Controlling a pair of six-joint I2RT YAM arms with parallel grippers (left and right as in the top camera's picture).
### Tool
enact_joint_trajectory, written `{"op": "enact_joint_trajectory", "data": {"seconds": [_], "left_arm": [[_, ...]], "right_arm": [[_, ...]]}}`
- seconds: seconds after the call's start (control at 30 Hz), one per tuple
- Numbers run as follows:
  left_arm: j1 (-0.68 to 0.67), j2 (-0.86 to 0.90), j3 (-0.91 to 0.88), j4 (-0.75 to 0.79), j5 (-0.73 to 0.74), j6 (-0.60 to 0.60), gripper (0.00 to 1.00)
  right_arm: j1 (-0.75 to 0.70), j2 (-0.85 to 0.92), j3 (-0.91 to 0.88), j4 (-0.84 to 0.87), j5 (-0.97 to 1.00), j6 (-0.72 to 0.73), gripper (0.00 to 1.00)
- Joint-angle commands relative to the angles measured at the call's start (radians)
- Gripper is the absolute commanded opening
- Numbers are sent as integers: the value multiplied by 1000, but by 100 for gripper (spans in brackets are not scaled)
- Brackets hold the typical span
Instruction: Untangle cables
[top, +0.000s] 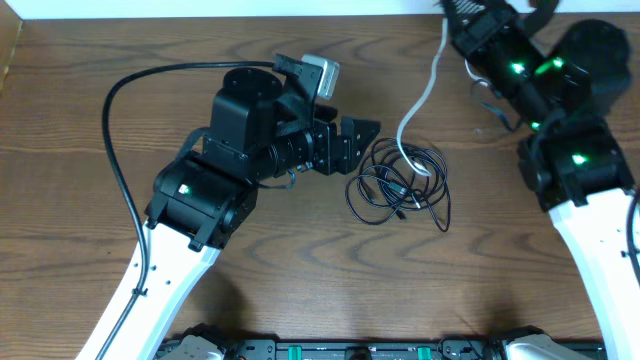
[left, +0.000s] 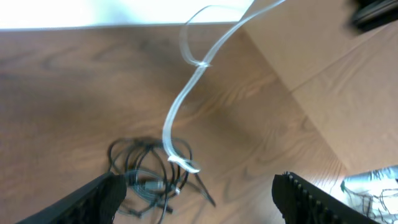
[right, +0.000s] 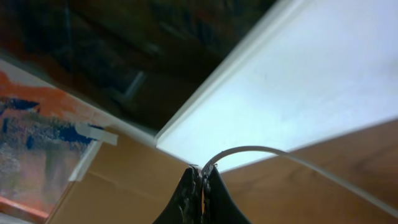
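My left gripper grips the white cable by its middle part (top: 423, 98) (left: 186, 91) next, to pull the cable away.
A pile of black cables (top: 395, 190) lies looped on the wooden table just right of centre. The white cable (top: 420, 105) rises from above that pile toward the table's far edge, its lower end hanging in the air over the black loops. My right gripper (top: 450, 12) is shut on the white cable's upper end; in the right wrist view the white cable (right: 298, 158) arcs away from the pinched right gripper (right: 203, 171). My left gripper (top: 360, 145) is open just left of the pile and holds nothing. From the left wrist, the black cables (left: 149, 177) and the white cable (left: 180, 106) lie ahead of the left gripper (left: 199, 186).
A thick black lead (top: 120, 150) curves from the left arm across the table's left side. The table's far edge meets a white wall (left: 93, 12). A cardboard surface (left: 348, 93) shows on the right of the left wrist view.
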Motion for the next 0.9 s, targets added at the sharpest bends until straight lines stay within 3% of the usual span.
{"op": "enact_joint_trajectory", "data": {"seconds": [0.0, 0.23, 0.4, 0.73, 0.87], "left_arm": [[-2, -9, 6, 37, 16, 20, 81], [-2, -9, 5, 121, 16, 20, 81], [-2, -8, 5, 190, 15, 21, 81], [-2, -3, 5, 225, 12, 21, 80], [0, 13, 5, 224, 12, 21, 68]], "right_arm": [[24, 31, 7, 1, -42, 154, 2], [70, 61, 7, 0, -98, 188, 2], [105, 61, 7, 0, -136, 300, 2], [159, 61, 7, -15, -170, 329, 2], [161, 61, 7, -18, -272, 398, 2]]}}
